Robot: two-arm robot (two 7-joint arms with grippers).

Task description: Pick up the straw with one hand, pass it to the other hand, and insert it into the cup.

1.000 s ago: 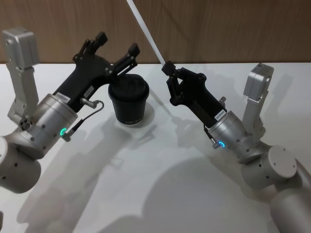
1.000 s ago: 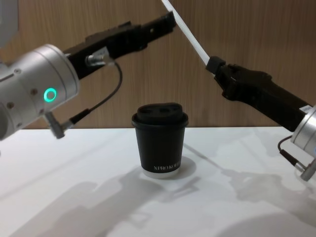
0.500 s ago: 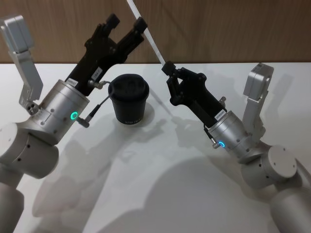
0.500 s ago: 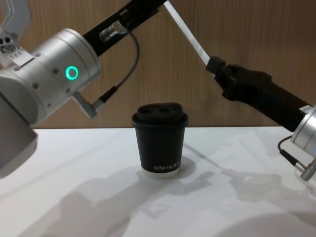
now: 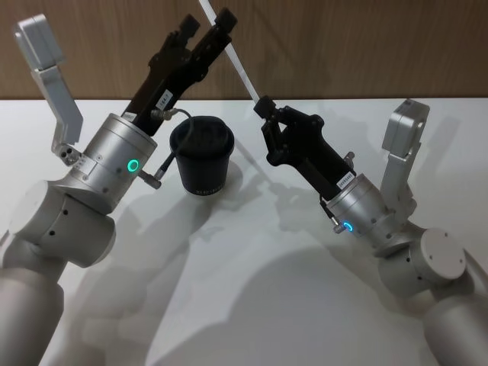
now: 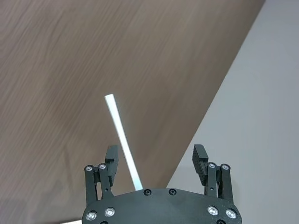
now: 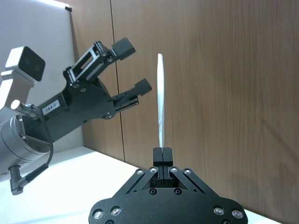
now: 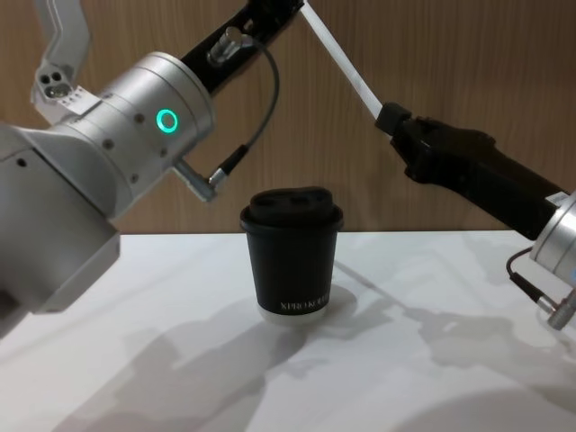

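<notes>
Next, my left gripper grabs the straw by its bare upper part, since my right gripper's shut fingers cover the straw's lower end.
The white straw slants up and to the left in the air, its lower end pinched in my shut right gripper. My left gripper is raised above the cup and stands open, both fingertips still just short of the straw's upper part; in the left wrist view the straw shows beyond the fingertips, closer to one of them and apart from both. The black lidded cup stands upright on the table below and between the two arms. In the chest view the straw rises from my right gripper above the cup.
The white table stretches wide in front of the cup. A brown wooden wall stands close behind. My left arm's silver wrist looms large on the left of the chest view, with its cable looping near the cup's lid.
My left arm has lifted and swung its open gripper further up and to the right, towards the straw's upper part. The right gripper and the straw have stayed put.
</notes>
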